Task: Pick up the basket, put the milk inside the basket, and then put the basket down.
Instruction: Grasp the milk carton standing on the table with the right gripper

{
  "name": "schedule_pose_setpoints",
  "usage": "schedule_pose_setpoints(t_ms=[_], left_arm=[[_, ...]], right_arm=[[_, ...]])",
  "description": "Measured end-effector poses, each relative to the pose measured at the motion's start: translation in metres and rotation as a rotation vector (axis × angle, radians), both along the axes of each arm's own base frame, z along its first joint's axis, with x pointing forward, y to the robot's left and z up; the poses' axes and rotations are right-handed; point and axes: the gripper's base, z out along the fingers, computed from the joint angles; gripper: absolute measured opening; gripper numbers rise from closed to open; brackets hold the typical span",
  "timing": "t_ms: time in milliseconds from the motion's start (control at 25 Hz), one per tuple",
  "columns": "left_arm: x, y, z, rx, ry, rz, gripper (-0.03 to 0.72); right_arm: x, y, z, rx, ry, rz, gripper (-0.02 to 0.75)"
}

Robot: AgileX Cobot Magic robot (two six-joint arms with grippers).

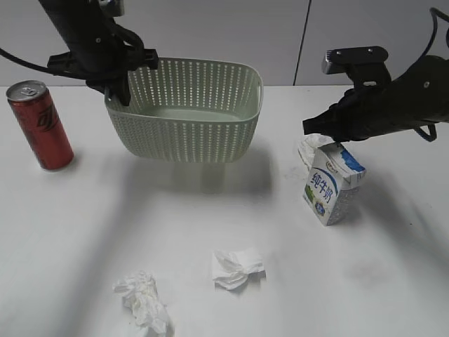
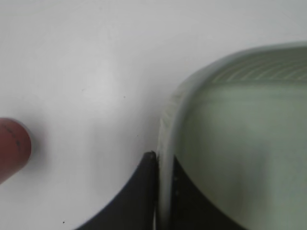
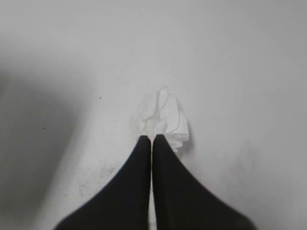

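Note:
The milk carton's top [image 1: 344,159] is below my shut right gripper, so next the gripper reopens, then lowers to close on the carton's upper body [image 1: 332,181].
The pale green slotted basket [image 1: 189,112] hangs tilted above the table, its shadow beneath it. My left gripper [image 1: 119,88] is shut on the basket's left rim; in the left wrist view the fingers [image 2: 163,160] pinch the rim [image 2: 165,139]. The blue-and-white milk carton [image 1: 331,184] stands upright on the table at the right. My right gripper [image 1: 312,130] hovers just above and behind the carton, shut and empty. In the right wrist view its closed fingertips [image 3: 152,139] point at a crumpled tissue [image 3: 165,115]; the milk is out of that view.
A red cola can [image 1: 40,125] stands at the left and shows blurred in the left wrist view [image 2: 12,146]. Crumpled tissues lie at front centre [image 1: 237,269], front left [image 1: 144,300] and behind the carton [image 1: 309,147].

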Motion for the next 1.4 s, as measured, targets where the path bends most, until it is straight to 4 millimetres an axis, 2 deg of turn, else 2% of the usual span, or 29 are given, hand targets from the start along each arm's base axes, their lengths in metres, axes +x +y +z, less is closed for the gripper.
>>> schedule_pose_setpoints(t_ms=[80, 160, 280, 360, 400, 440, 680, 840, 1000, 1160, 1400], left_arm=[[0.0, 0.0, 0.0, 0.0, 0.0, 0.0, 0.003], [0.0, 0.0, 0.0, 0.0, 0.0, 0.0, 0.003], [0.0, 0.0, 0.0, 0.0, 0.0, 0.0, 0.003], [0.0, 0.0, 0.0, 0.0, -0.001, 0.0, 0.003], [0.0, 0.0, 0.0, 0.0, -0.001, 0.0, 0.003], [0.0, 0.0, 0.0, 0.0, -0.001, 0.0, 0.003], [0.0, 0.0, 0.0, -0.001, -0.002, 0.0, 0.003], [0.0, 0.0, 0.0, -0.001, -0.002, 0.0, 0.003], [0.0, 0.0, 0.0, -0.001, -0.003, 0.0, 0.003], [0.0, 0.0, 0.0, -0.001, -0.003, 0.0, 0.003], [0.0, 0.0, 0.0, -0.001, -0.003, 0.0, 0.003]], right_arm=[[0.0, 0.0, 0.0, 0.0, 0.0, 0.0, -0.002], [0.0, 0.0, 0.0, 0.001, 0.0, -0.001, 0.056], [0.001, 0.0, 0.001, 0.007, -0.001, -0.007, 0.309], [0.003, 0.001, 0.003, 0.017, -0.007, -0.014, 0.518], [0.004, 0.001, 0.005, 0.022, -0.013, -0.016, 0.587], [0.005, 0.002, 0.007, 0.024, -0.019, -0.017, 0.615], [0.008, 0.006, 0.016, 0.035, 0.027, 0.011, 0.643], [0.0, 0.007, 0.04, 0.029, 0.058, 0.062, 0.643], [-0.019, 0.004, 0.077, 0.005, 0.077, 0.13, 0.643], [-0.046, -0.001, 0.107, -0.002, 0.14, 0.182, 0.635], [-0.091, -0.012, 0.129, -0.074, 0.349, 0.266, 0.613]])
